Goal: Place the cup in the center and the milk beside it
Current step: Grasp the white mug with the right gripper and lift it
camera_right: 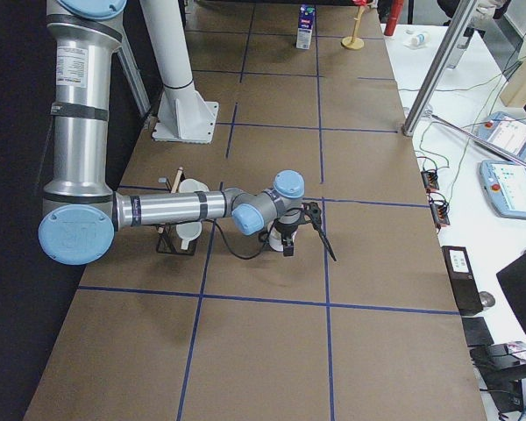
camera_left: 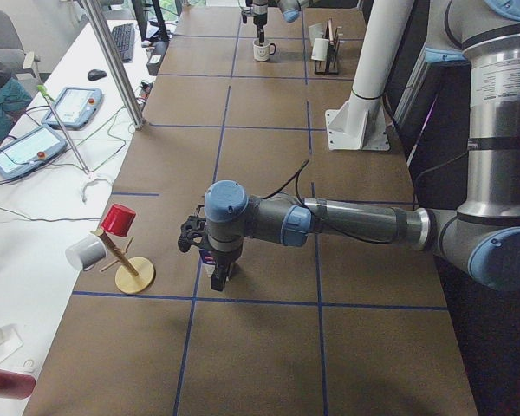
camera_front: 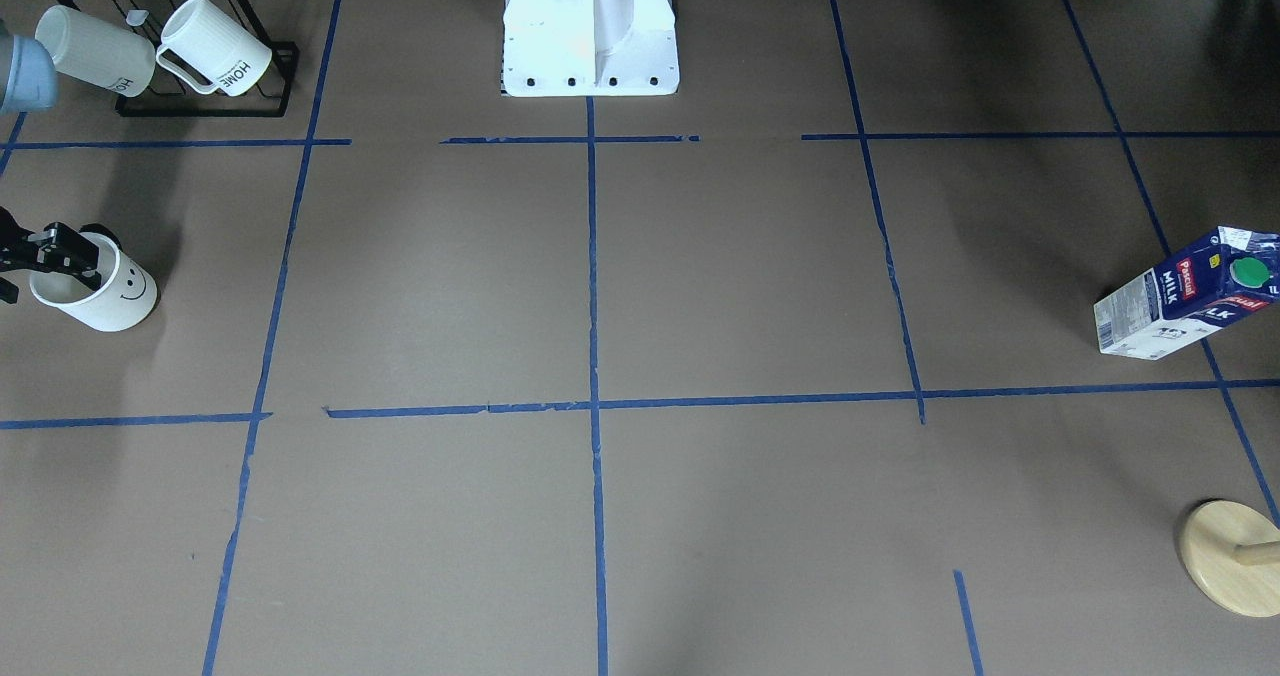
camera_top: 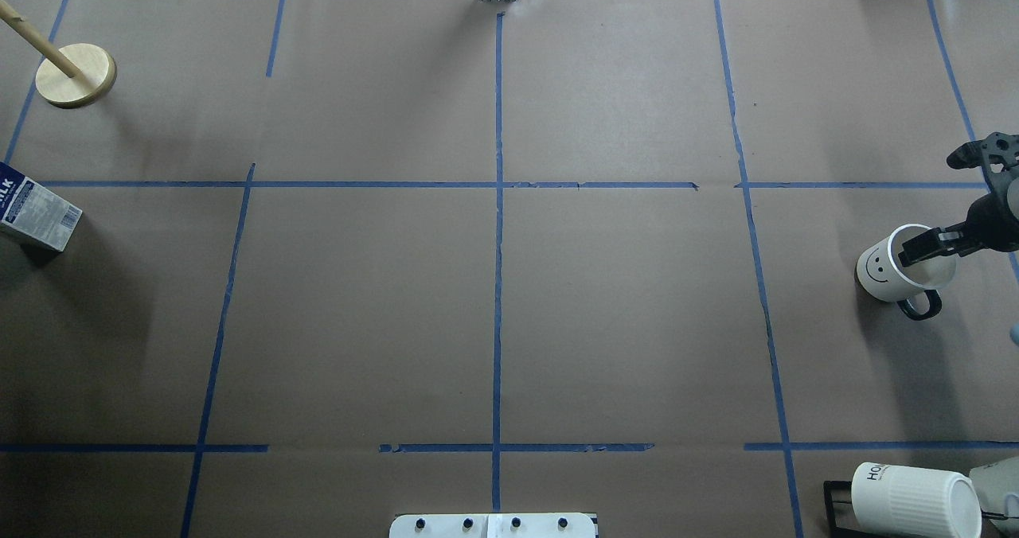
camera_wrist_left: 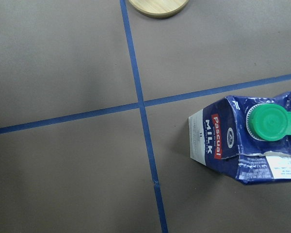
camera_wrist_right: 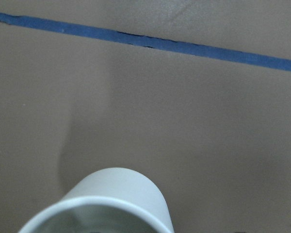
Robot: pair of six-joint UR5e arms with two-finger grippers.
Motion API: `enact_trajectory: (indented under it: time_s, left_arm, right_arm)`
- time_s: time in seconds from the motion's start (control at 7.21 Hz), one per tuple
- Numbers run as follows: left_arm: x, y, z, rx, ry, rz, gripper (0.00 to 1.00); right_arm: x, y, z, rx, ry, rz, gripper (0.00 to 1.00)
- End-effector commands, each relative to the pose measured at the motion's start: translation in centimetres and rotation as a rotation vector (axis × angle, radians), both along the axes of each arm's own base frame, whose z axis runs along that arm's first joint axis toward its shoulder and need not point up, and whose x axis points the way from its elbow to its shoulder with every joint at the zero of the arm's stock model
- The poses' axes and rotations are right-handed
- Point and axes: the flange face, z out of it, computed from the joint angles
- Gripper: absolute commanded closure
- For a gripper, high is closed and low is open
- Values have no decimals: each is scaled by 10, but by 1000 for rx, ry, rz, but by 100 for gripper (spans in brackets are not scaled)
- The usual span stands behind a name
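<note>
My right gripper is to grab the white mug by its rim (camera_front: pixel 74 298) (camera_wrist_right: pixel 94 199) next, and then it will place the mug in the center.
The cup (camera_front: pixel 105 294) is a white mug with a black smiley face, standing upright near the table's right end (camera_top: pixel 896 271). My right gripper (camera_top: pixel 927 208) is open: one finger (camera_top: pixel 927 243) reaches into the cup's mouth and the other stands wide outside it. The right wrist view shows the cup's rim (camera_wrist_right: pixel 97 206) and part of its side. The milk (camera_front: pixel 1185 291) is a blue and white carton with a green cap, standing at the left end (camera_wrist_left: pixel 242 141). My left gripper (camera_left: pixel 211 256) hovers right over it, wide open. The center crossing (camera_top: pixel 497 184) is bare.
A black rack with two ribbed "HOME" mugs (camera_front: pixel 160 51) stands near the robot's right side. A wooden peg stand (camera_top: pixel 76 75) sits at the far left corner, past the milk. The white robot base (camera_front: pixel 590 31) is at the near middle edge.
</note>
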Motion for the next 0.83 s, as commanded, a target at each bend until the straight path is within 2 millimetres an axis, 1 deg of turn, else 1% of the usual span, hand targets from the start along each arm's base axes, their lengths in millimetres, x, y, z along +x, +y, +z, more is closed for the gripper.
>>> enact_trajectory:
  time_s: [0.0,0.14,0.69]
  left_arm:
    - [0,0,0,0,0,0,0]
    - [0,0,0,0,0,0,0]
    - [0,0,0,0,0,0,0]
  right_arm:
    - [-2,-1,-2,5,2,0,84]
    - [-1,-1,-3,8,-1,-1,96]
    - [0,0,-7,9,-12,-3,99]
